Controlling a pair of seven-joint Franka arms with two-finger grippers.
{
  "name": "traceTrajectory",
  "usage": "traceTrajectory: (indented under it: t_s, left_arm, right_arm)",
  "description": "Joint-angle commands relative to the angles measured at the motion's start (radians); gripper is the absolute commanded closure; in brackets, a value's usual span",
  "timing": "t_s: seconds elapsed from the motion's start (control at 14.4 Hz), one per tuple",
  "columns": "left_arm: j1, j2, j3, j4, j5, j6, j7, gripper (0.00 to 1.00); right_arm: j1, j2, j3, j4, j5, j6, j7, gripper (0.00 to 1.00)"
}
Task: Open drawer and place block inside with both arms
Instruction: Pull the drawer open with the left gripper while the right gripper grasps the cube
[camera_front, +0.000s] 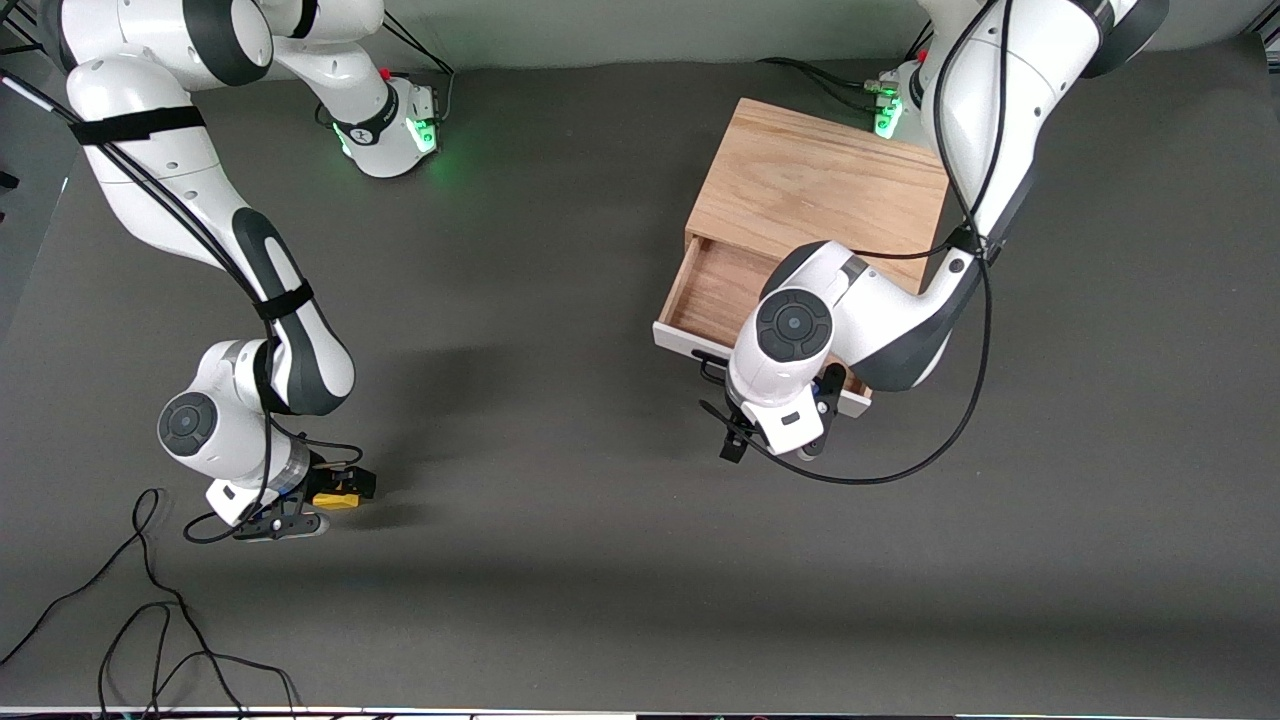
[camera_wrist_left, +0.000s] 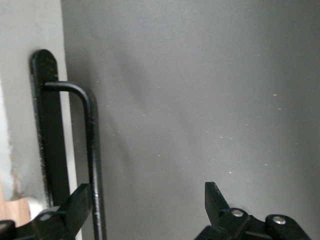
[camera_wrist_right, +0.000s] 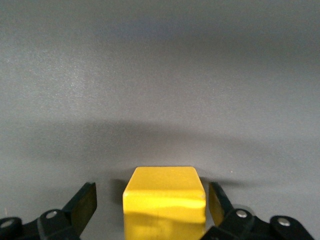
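Observation:
My right gripper closes on the yellow block next, since its fingers are low on either side of the block and closing now would catch it.
The light oak cabinet (camera_front: 820, 180) stands at the left arm's end of the table. Its drawer (camera_front: 720, 285) is pulled partly out, showing the wood interior and the white front (camera_front: 685, 343). My left gripper (camera_front: 772, 448) hangs in front of the drawer. In the left wrist view it (camera_wrist_left: 147, 202) is open, with the black wire handle (camera_wrist_left: 92, 150) between the fingers, close to one finger (camera_wrist_left: 75, 205). My right gripper (camera_front: 330, 505) is low over the table at the right arm's end. It (camera_wrist_right: 152, 202) is open around the yellow block (camera_wrist_right: 165, 200), which also shows in the front view (camera_front: 336, 497).
A loose black cable (camera_front: 150, 600) lies on the table nearer to the front camera than the right gripper. The left arm's cable (camera_front: 900, 470) loops over the table beside the drawer front. The grey table (camera_front: 560, 450) lies bare between the two grippers.

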Motion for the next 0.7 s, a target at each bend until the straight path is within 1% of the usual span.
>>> traceTrajectory:
  t_s: [0.0,0.14,0.21,0.35,0.42,0.49,0.63]
  left_arm:
    - [-0.023,0.01,0.014,0.053,0.023,0.001,-0.03,0.0]
    - [-0.021,-0.003,0.014,0.098,0.026,-0.02,-0.027,0.0]
    - [-0.015,-0.025,0.013,0.113,0.028,-0.053,-0.021,0.0]
    - [0.008,-0.089,0.007,0.135,0.017,-0.147,0.025,0.0]
    - [0.035,-0.123,-0.001,0.133,-0.003,-0.194,0.089,0.0]
    - [0.067,-0.161,-0.001,0.133,-0.048,-0.24,0.155,0.0]
    - [0.141,-0.245,0.002,0.132,-0.153,-0.34,0.332,0.0]
  right_arm:
    - [0.001,0.001,-0.004,-0.008,0.002,0.022,-0.03,0.07]
    - [-0.002,0.001,-0.004,-0.008,0.002,0.022,-0.048,0.19]
    - [-0.002,0.001,-0.004,-0.008,0.002,0.022,-0.05,0.25]
    - [-0.003,0.001,-0.004,-0.006,0.002,0.022,-0.051,0.33]
    - [-0.002,0.001,-0.004,-0.008,0.002,0.022,-0.05,0.38]
    - [-0.002,0.001,-0.004,-0.006,0.002,0.02,-0.051,0.43]
    - [0.003,-0.008,-0.004,-0.005,0.004,0.016,-0.048,0.5]
